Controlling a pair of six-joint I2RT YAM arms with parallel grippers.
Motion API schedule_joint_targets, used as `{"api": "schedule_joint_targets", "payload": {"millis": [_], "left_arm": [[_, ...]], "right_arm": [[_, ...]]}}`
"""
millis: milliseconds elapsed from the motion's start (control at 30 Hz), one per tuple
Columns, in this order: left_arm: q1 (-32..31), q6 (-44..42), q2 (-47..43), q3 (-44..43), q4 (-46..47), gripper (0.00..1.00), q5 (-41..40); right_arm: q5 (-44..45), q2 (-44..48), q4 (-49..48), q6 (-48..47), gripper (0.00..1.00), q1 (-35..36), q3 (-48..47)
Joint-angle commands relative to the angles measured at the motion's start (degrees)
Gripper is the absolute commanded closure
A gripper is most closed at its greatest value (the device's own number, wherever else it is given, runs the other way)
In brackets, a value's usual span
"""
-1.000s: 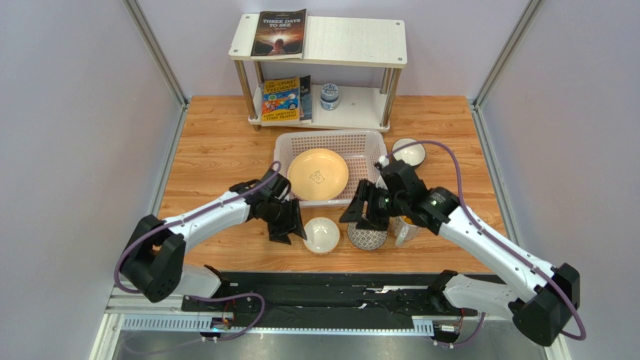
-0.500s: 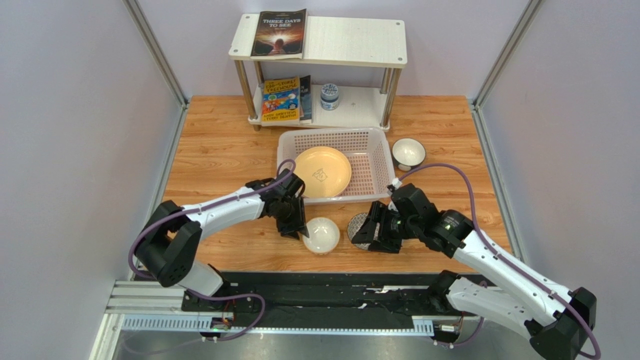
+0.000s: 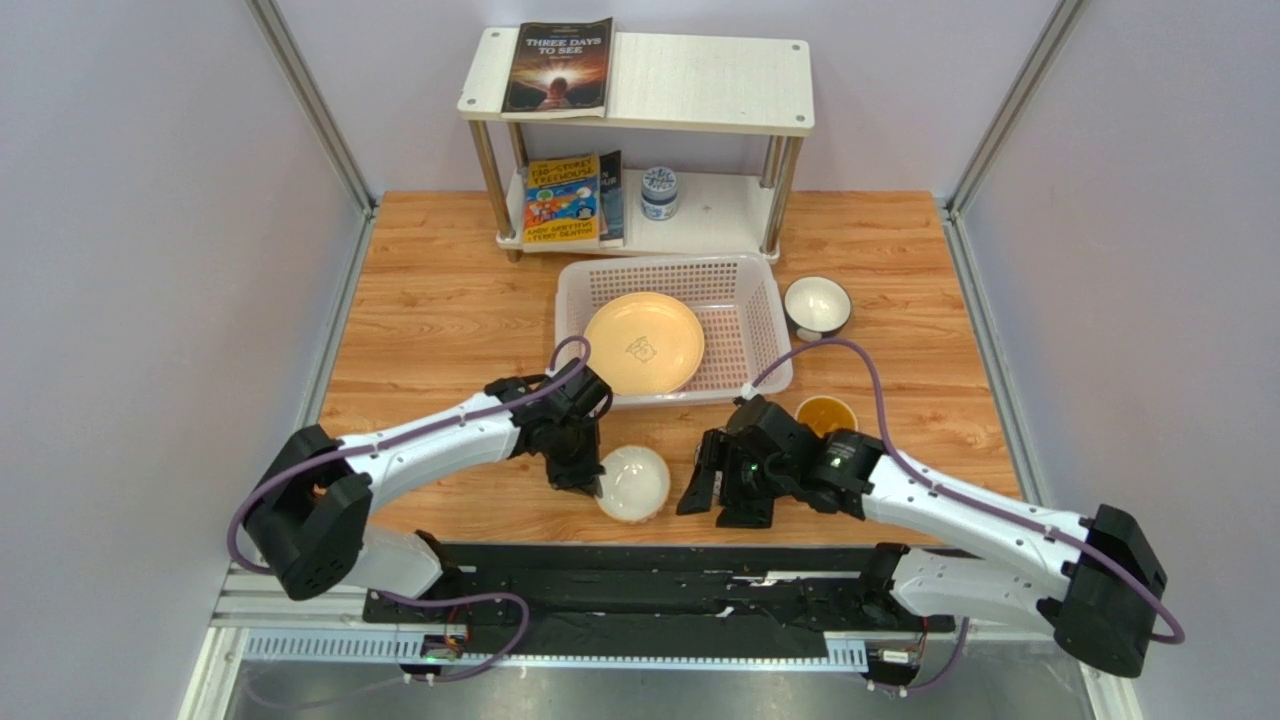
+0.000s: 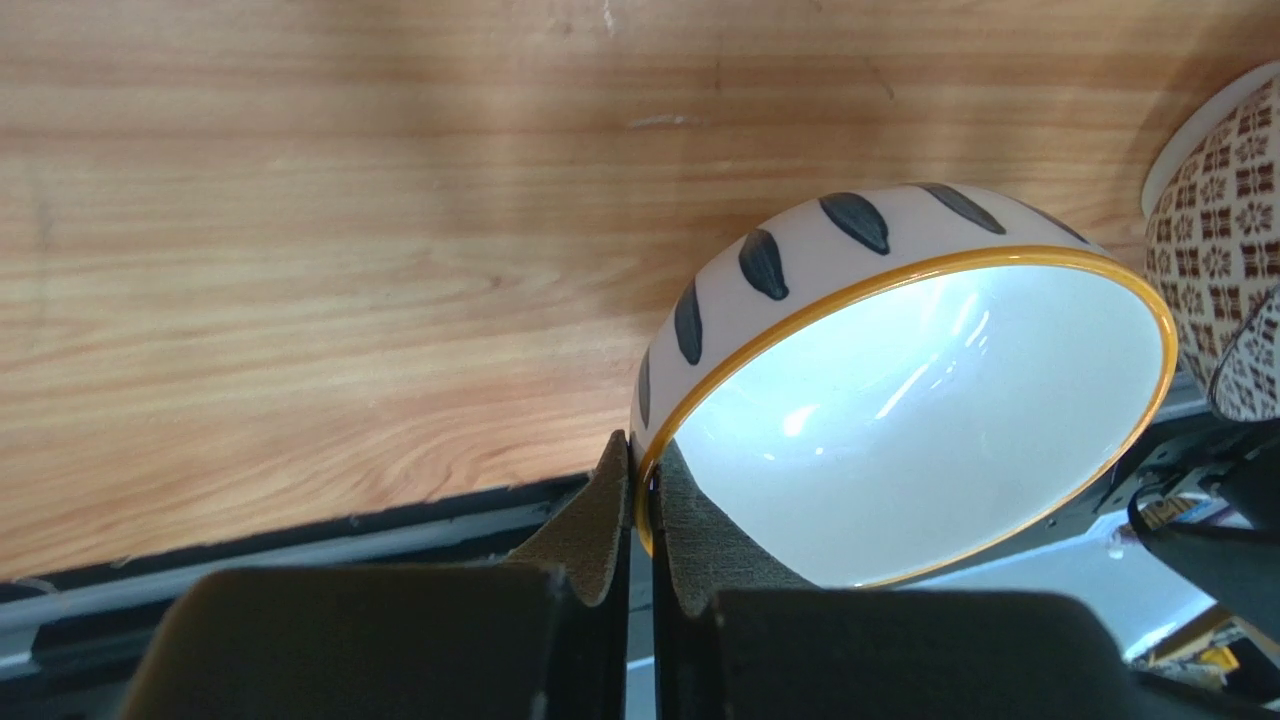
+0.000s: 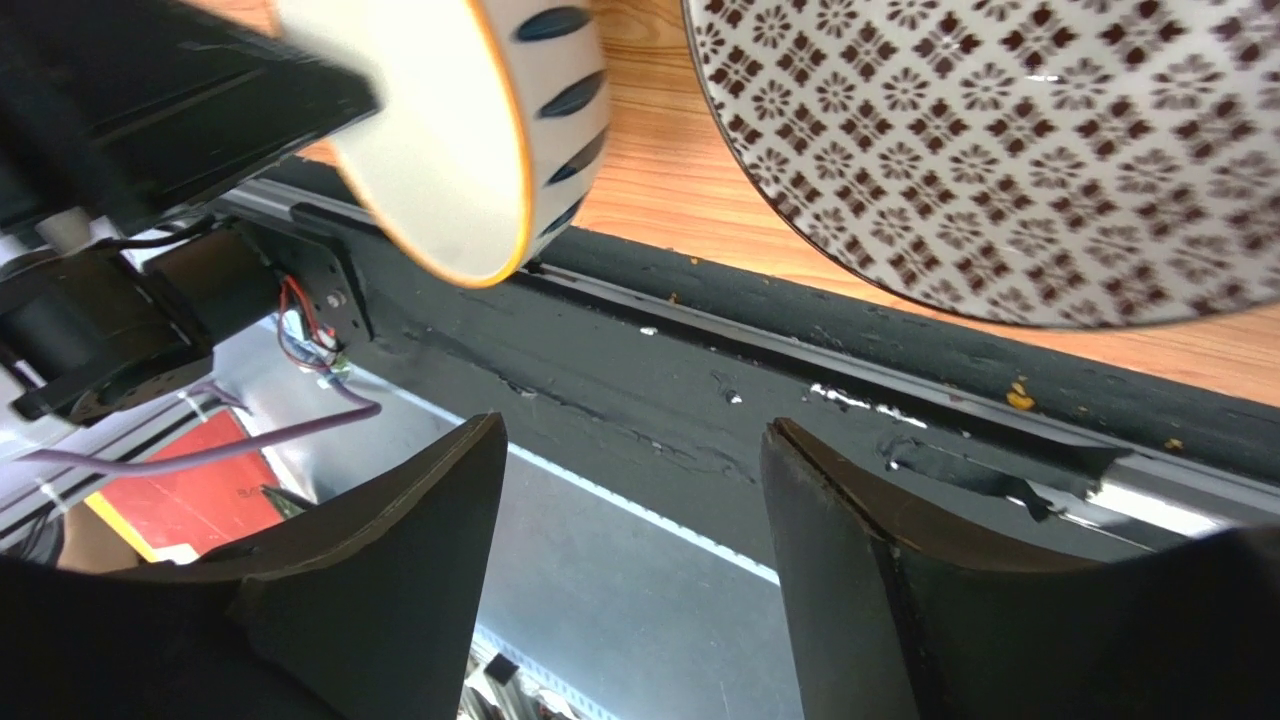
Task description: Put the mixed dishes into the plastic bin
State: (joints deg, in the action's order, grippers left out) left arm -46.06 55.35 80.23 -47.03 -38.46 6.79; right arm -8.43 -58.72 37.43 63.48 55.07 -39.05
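The robot's right gripper next needs to grab the small white bowl by its rim, opposite the left gripper, so the bowl's base stays free to set down.
The whitish plastic bin (image 3: 751,293) sits mid-table with a pale yellow plate (image 3: 643,342) inside. My left gripper (image 3: 583,468) (image 4: 648,495) is shut on the rim of a small white bowl (image 3: 633,483) (image 4: 917,420) with dark strokes and a yellow edge, tipping it up near the table's front edge. My right gripper (image 3: 718,488) (image 5: 634,435) is open and empty just right of that bowl (image 5: 466,135). The grey patterned bowl (image 5: 1022,150) (image 4: 1225,255) lies close above its fingers and is hidden under the arm from above. A yellow-lined mug (image 3: 825,416) and another white bowl (image 3: 816,305) stand to the right.
A white two-tier shelf (image 3: 706,83) at the back holds books and a small blue-and-white jar (image 3: 657,191). The black rail (image 3: 646,578) with the arm bases runs along the near edge, right under both grippers.
My left gripper has shut on the white bowl's rim and tipped it. The right arm has swung down toward the near edge, uncovering the mug, and its jaws have widened slightly.
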Motion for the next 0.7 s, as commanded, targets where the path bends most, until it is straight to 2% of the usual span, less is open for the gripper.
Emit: {"api": "schedule_joint_targets", "payload": {"millis": [0, 133, 300, 533, 667], "left_arm": [[-0.08, -0.42, -4.9, 0.0, -3.29, 1.0, -0.29], [-0.17, -1.3, -4.82, 0.62, -3.46, 1.0, 1.03], [-0.08, -1.57, -2.01, 1.67, -4.25, 1.0, 2.0], [-0.08, -1.56, -1.56, 3.34, -3.91, 1.0, 2.62], [-0.08, -1.56, -2.18, 3.52, -4.34, 1.0, 2.79]], "right_arm": [[4.64, -5.42, -7.53, 3.48, 0.32, 3.64, -0.67], [7.45, -14.55, -9.04, 5.33, 0.32, 7.94, -4.27], [7.11, -21.33, -10.97, 6.48, 0.33, 11.11, -9.2], [6.4, -23.98, -10.89, 8.76, 0.34, 13.4, -13.5], [7.28, -28.98, -5.36, 7.45, 0.35, 13.31, -17.19]]}}
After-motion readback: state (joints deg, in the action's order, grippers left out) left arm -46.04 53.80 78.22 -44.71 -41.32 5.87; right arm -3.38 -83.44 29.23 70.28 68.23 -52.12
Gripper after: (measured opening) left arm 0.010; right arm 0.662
